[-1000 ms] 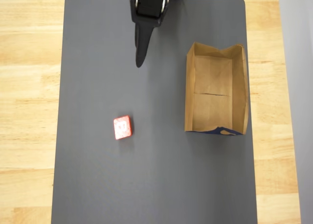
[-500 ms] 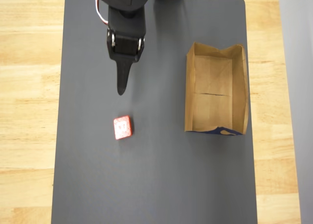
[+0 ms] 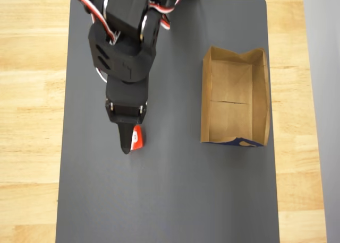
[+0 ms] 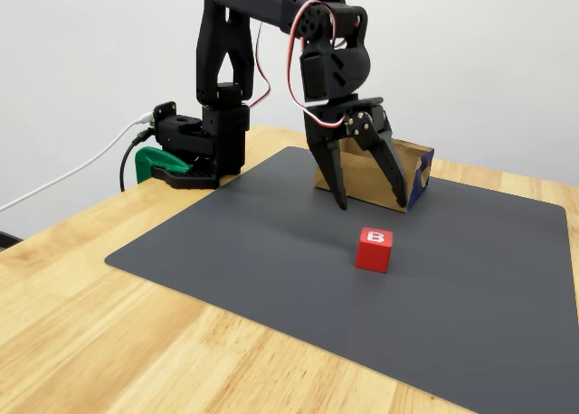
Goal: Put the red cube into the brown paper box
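My gripper grabs the sides of the red cube [image 3: 137, 138] next, to put the cube into the brown paper box [image 3: 231, 84].
The red cube [image 4: 374, 249] sits on the dark mat with a white "B" on its top face. In the overhead view the arm covers only the left part of the red cube [image 3: 137, 138], leaving the rest in sight beside the finger. My black gripper [image 4: 372, 203] hangs open a little above the cube, its two fingers spread wide with nothing between them. From overhead the gripper [image 3: 127, 142] points toward the picture's bottom. The brown paper box [image 3: 231, 84] lies empty to the right, a crease across its floor and blue print at its near end. In the fixed view the box [image 4: 362, 179] stands behind the fingers.
A dark grey mat [image 3: 170, 200] covers the wooden table [image 3: 32, 121]. The arm's base, with a green clamp [image 4: 154, 162] and cables, stands at the table's far edge. Bare mat lies between the cube and the box.
The arm has swung out from the far edge toward the cube and lowered; the gripper now hangs over the cube and hides part of it from above. Cube and box have stayed put.
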Controlling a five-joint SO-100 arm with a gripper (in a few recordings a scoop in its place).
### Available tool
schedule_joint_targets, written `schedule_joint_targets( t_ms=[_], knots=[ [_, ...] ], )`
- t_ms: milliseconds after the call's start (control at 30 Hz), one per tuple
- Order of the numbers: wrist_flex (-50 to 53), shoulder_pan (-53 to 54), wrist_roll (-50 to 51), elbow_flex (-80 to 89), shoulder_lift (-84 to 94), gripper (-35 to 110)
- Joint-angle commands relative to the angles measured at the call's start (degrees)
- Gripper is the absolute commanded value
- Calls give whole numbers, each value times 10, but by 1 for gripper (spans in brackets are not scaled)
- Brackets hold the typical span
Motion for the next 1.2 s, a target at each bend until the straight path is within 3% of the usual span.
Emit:
schedule_joint_targets(
  t_ms=[0, 633, 700, 1167],
  knots=[
    [20, -10, -3, -33, -16, 38],
    [23, 17, -12, -129, -152, 39],
    [27, 15, -18, -134, -156, 33],
    [72, -1, -45, -198, -204, 26]
  ],
)
